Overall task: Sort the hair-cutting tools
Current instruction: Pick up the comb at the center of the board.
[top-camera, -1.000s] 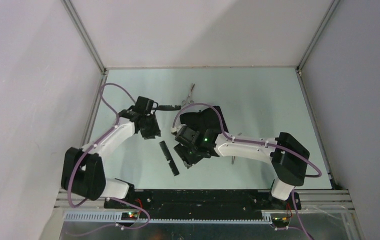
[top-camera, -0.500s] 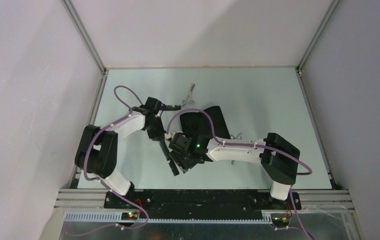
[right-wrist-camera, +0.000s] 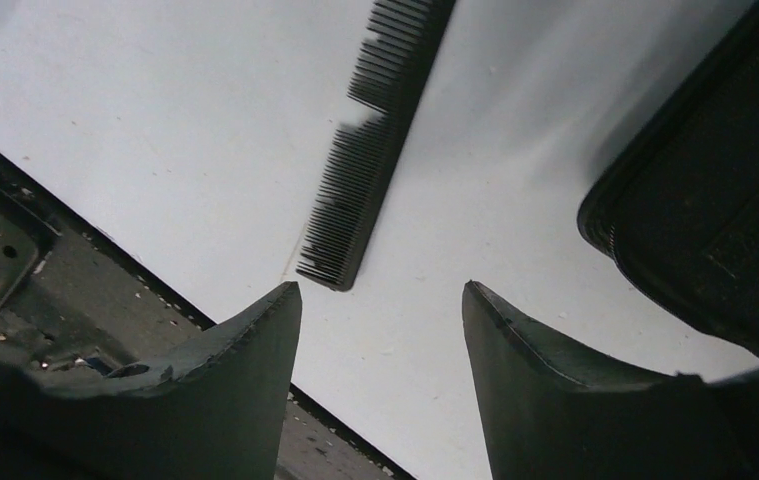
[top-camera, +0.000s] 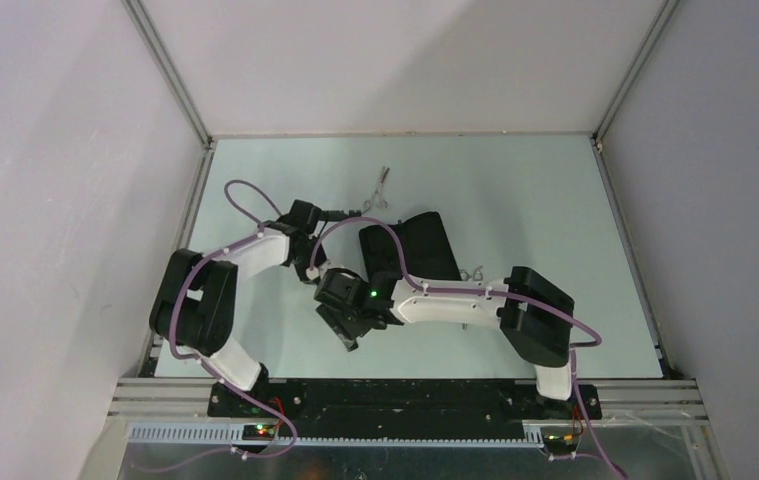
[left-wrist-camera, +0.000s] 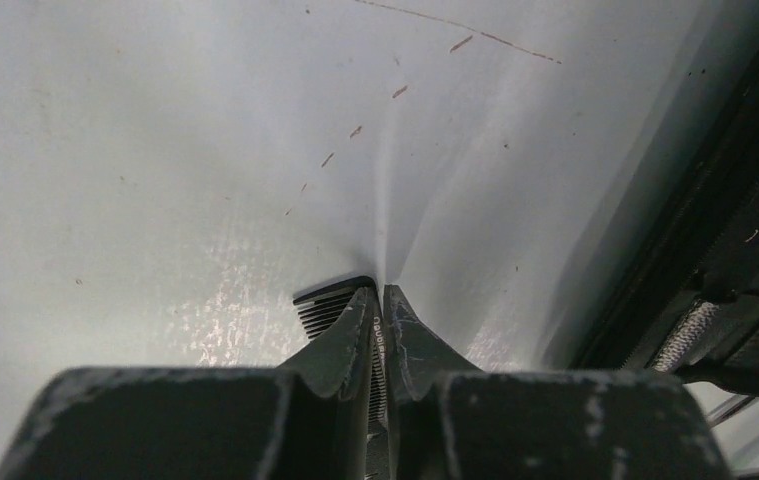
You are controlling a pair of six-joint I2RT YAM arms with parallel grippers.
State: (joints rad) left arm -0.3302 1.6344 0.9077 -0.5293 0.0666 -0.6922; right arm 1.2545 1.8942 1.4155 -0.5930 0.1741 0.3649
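The black comb in my left gripper should next be gripped by its near toothed end (top-camera: 351, 345) with my right gripper. The comb's far end then stays free to go into the case (top-camera: 420, 245).
My left gripper (top-camera: 340, 213) is shut above a slim black comb, whose toothed end sticks out past the fingertips in the left wrist view (left-wrist-camera: 330, 305). The comb lies on the table, left of the black case (top-camera: 420, 245). My right gripper (top-camera: 343, 325) is open and empty, low over the near end of the same black comb (right-wrist-camera: 370, 150), which lies just beyond its fingertips. In the top view only that comb's near end (top-camera: 350, 343) shows. One pair of silver scissors (top-camera: 380, 188) lies behind the case. The ring handles of a second pair (top-camera: 471, 272) peek out behind my right arm.
The black fabric case also fills the right side of the right wrist view (right-wrist-camera: 715, 210). The table's black front rail (right-wrist-camera: 35, 290) lies just left of my right gripper's left finger. Side walls enclose the table on the left and right.
My right gripper has moved left and toward the near edge, ending over the lying comb. My left arm folded in at first, and my left gripper came down and closed above the comb.
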